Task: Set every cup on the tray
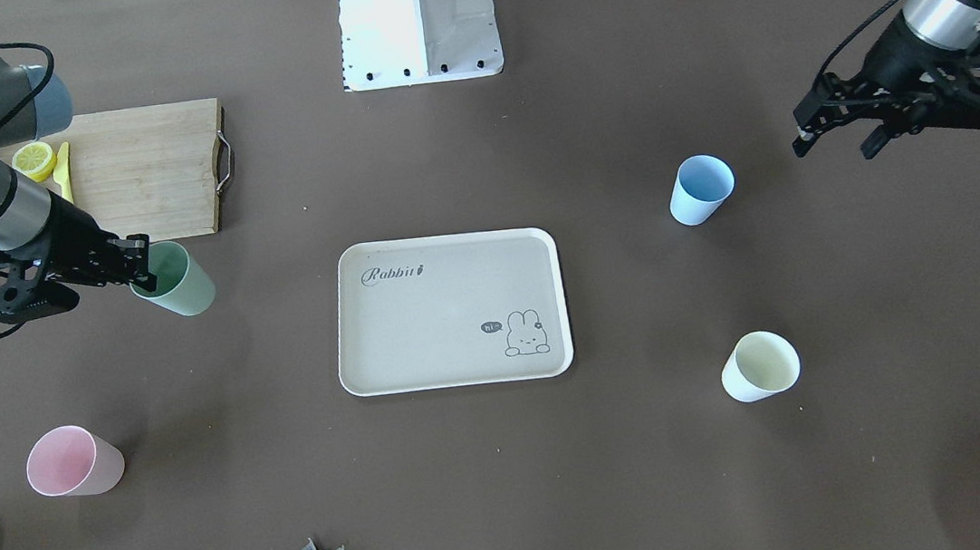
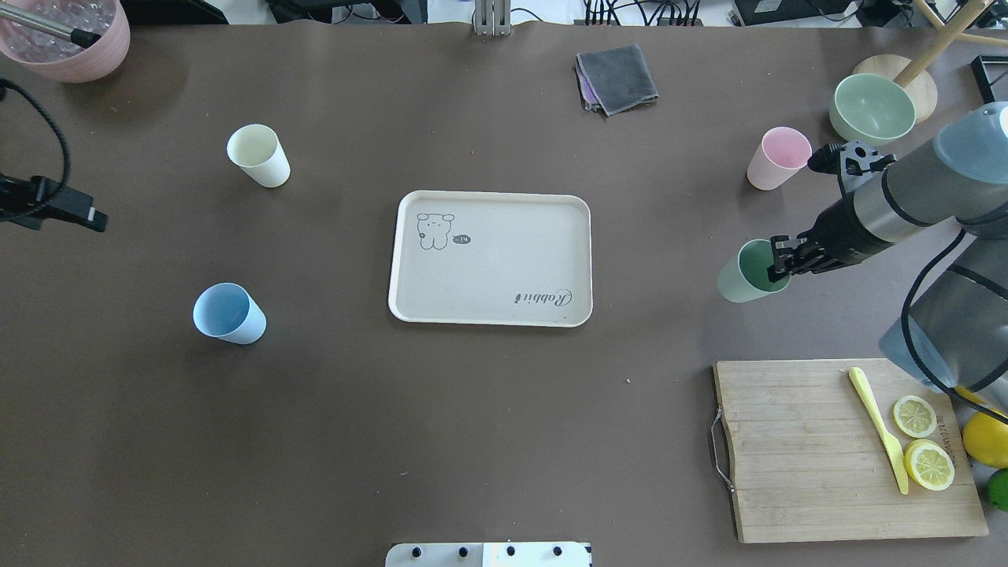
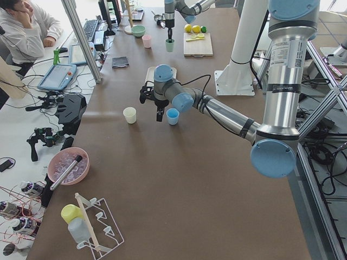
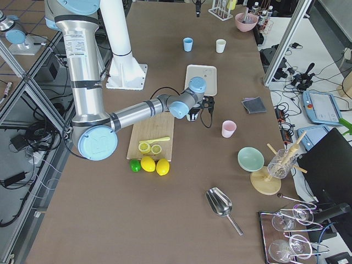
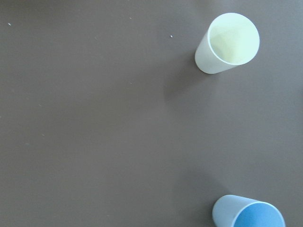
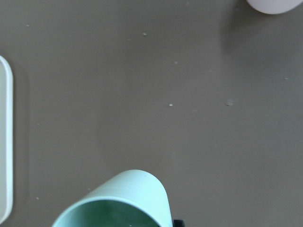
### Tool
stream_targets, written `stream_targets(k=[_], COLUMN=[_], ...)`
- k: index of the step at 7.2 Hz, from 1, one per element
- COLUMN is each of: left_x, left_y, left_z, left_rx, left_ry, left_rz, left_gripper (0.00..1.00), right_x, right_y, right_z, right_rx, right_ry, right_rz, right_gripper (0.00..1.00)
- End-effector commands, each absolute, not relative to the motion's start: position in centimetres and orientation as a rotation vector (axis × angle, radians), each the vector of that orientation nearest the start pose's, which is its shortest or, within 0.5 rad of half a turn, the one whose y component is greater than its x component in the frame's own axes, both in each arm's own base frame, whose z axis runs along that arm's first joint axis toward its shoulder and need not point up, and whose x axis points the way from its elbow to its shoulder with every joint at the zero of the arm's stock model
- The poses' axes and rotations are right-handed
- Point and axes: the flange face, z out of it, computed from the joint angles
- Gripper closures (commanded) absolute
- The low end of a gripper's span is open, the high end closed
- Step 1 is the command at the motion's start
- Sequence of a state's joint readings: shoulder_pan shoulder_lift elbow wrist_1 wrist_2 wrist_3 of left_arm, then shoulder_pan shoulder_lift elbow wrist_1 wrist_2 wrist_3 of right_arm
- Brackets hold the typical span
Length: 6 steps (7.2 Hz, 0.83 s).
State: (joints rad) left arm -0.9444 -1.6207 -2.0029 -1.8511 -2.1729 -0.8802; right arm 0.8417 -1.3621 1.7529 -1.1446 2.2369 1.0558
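Observation:
I should grab the blue cup next with my left gripper, by the thin side at its rim [image 1: 722, 164], because its round body [image 1: 687, 207] is too wide for the gripper's fingers.
The beige Rabbit tray [image 2: 504, 260] lies empty in the middle of the table [image 1: 440, 317]. My right gripper [image 2: 780, 260] is shut on the rim of a green cup [image 2: 748, 276], right of the tray; the cup [image 6: 118, 201] also fills the bottom of the right wrist view. I cannot tell if it touches the table. A pink cup [image 2: 778, 157] stands beyond it. My left gripper [image 1: 836, 140] is open and empty, hovering beside a blue cup [image 1: 700, 189]. A cream cup [image 1: 759, 365] stands farther out. Both show in the left wrist view: blue cup [image 5: 248, 215], cream cup [image 5: 227, 43].
A bamboo cutting board [image 2: 803, 449] with lemon slices and a yellow knife lies near my right arm. A green bowl [image 2: 872, 108], a grey cloth [image 2: 618, 79] and a pink bowl [image 2: 67, 39] sit along the far edge. The robot base [image 1: 418, 18] stands behind the tray.

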Motion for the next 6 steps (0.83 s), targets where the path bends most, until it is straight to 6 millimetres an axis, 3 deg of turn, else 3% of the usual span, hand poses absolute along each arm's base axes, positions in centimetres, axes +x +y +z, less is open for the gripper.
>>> stream_targets(k=[1,2,3,4,6], left_x=[30.3,32.2,33.5,33.8,33.9], left_y=[-41.4,-40.7,-41.2,-41.4,-41.5], left_z=[40.3,40.9,41.9,42.8,43.2], left_rx=[0.128,0.117,0.122,0.124,0.119], left_ry=[0.86,0.845,0.839,0.845,0.84], left_rz=[0.016,0.038,0.051,0.052,0.052], left_gripper=[0.07,0.11,0.14,0.24,1.0], right_x=[-40.7,-42.4,-44.1,-45.7,-48.9], right_y=[-47.3,-47.3,-47.3,-46.9,-47.2], right_z=[34.5,32.8,30.6,29.8,28.4], right_rx=[0.025,0.008,-0.003,-0.002,-0.019], right_ry=[-1.034,-1.036,-1.018,-1.007,-1.003], right_rz=[0.072,0.078,0.079,0.07,0.097], right_gripper=[1.0,1.0,1.0,1.0,1.0])
